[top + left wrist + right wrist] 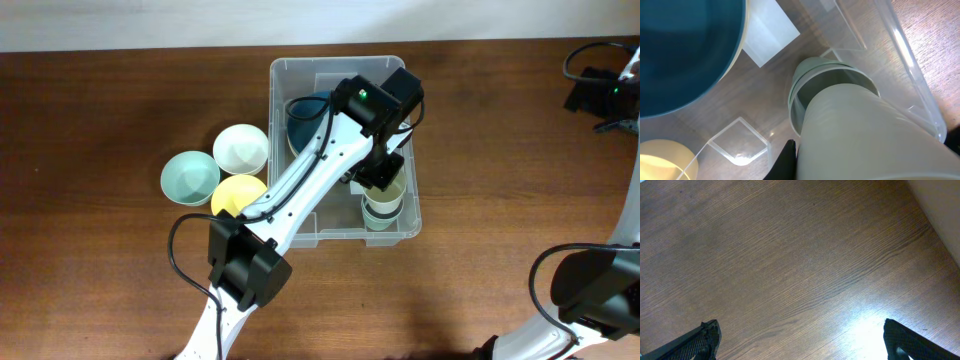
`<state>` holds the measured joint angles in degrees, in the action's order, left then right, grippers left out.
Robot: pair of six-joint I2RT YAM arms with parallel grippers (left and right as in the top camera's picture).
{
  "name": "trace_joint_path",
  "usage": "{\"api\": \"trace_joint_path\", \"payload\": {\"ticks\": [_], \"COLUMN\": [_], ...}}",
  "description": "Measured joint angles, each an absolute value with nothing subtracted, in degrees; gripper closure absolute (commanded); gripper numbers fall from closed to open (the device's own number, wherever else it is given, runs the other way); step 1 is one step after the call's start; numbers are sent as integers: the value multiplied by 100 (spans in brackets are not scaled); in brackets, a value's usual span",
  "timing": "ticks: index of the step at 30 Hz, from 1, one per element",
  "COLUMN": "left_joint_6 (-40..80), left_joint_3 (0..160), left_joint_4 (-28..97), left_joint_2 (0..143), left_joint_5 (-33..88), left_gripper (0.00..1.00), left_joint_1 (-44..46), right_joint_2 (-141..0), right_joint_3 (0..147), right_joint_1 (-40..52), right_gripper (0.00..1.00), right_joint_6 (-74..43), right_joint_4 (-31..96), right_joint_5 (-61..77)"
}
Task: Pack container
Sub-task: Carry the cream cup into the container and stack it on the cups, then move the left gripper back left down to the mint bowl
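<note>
The cream cup's bottom points down within the opening of the standing cup, so my left gripper lets go of the cream cup next.
The clear container (281, 150) stands mid-table, its white label (767, 32) showing on the base. My left gripper (381, 176) reaches into its near right corner, shut on a pale green cup (865, 140). One black finger (785, 161) presses the cup's side; the other is hidden behind it. The cup hangs tilted just above another pale green cup (827, 82) standing in that corner (383, 212). A dark blue bowl (303, 117) lies in the far left of the container. My right gripper (801, 332) is open over bare wood, holding nothing.
Outside the container's left wall sit three bowls: white (241, 147), light teal (189, 178) and yellow (237, 193). The left arm crosses the container's near left part. The right arm's wrist (603, 88) is at the far right table edge, with cables near it.
</note>
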<state>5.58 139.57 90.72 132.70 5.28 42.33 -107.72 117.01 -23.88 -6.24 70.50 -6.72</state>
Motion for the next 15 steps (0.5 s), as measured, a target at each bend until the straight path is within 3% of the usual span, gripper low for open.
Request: {"api": "trace_joint_path", "payload": {"ticks": [1,2,4,5,7,10,15], "left_joint_6": [558,556,545,582,587,598,672], "left_joint_3": [13957,13957,13957,13957,13957,13957,13961], "left_joint_4": [9056,9041,9037,9037,9037,9037,9039], "left_joint_2": [13270,13270,13270,13270,13270,13270,13270], "left_joint_5": [528,528,521,519,506,506,1], "left_gripper": [90,81,55,47,45,53,55], "left_joint_1": [4233,4233,4233,4233,4233,4233,4202], "right_joint_2": [-10772,-10772,-10772,-10772,-10772,-10772,-10772], "right_joint_3": [11701,11701,11701,11701,11701,11701,11701], "right_joint_1": [-2388,-2386,-2388,-2388,-2388,-2388,-2388], "right_gripper": [1,1,1,1,1,1,1], "right_joint_6": [-628,-626,-628,-631,-631,-628,-626], "right_joint_4": [7050,7050,7050,7050,7050,7050,7050], "right_joint_5": [-672,-672,-672,-672,-674,-674,-672]}}
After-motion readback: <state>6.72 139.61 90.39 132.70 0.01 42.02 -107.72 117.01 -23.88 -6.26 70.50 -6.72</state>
